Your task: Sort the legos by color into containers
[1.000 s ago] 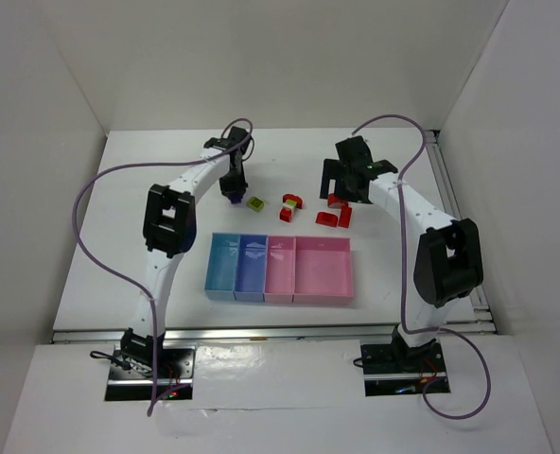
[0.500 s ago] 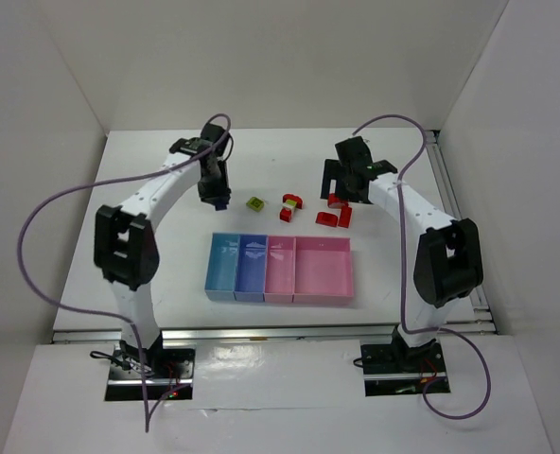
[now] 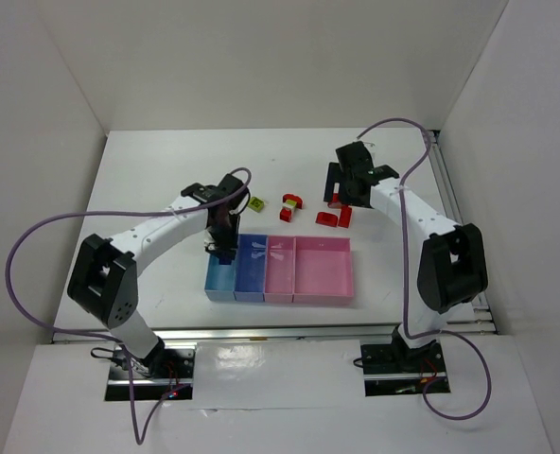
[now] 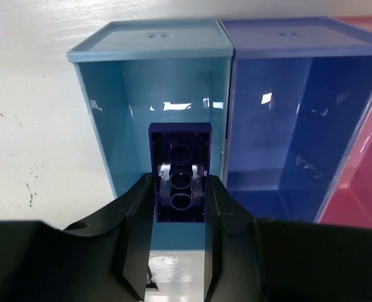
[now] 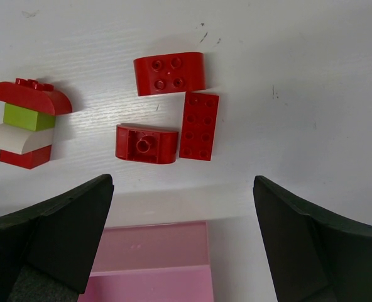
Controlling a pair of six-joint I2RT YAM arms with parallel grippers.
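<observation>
The dark blue lego (image 4: pixel 180 173) hangs inside the sides of the light blue container and would land inside, so my left gripper should release it.
My left gripper (image 3: pixel 225 248) (image 4: pixel 180 192) is shut on a dark blue lego (image 4: pixel 180 173). It hangs over the light blue container (image 4: pixel 110 113) (image 3: pixel 218 282), close to the wall shared with the darker blue container (image 4: pixel 286 126) (image 3: pixel 252 274). My right gripper (image 3: pixel 341 195) (image 5: pixel 181 189) is open above the table, with nothing between its fingers. Beyond it lie three red legos: an arch (image 5: pixel 170 73), a flat brick (image 5: pixel 199 126) and an overturned arch (image 5: pixel 146 143). A small stack (image 5: pixel 26 123) (image 3: pixel 289 206) of red, yellow-green and pale pieces sits to their left. One yellow-green lego (image 3: pixel 257 203) lies alone.
A narrow pink container (image 3: pixel 280 272) and a wider pink container (image 3: pixel 323 272) (image 5: pixel 154 264) complete the row. White walls enclose the table on three sides. A metal rail (image 3: pixel 450 203) runs along the right edge. Purple cables loop above both arms.
The left arm swung from the back of the table, near the yellow-green lego, down to the trays with the dark blue lego. The right gripper barely shifted.
</observation>
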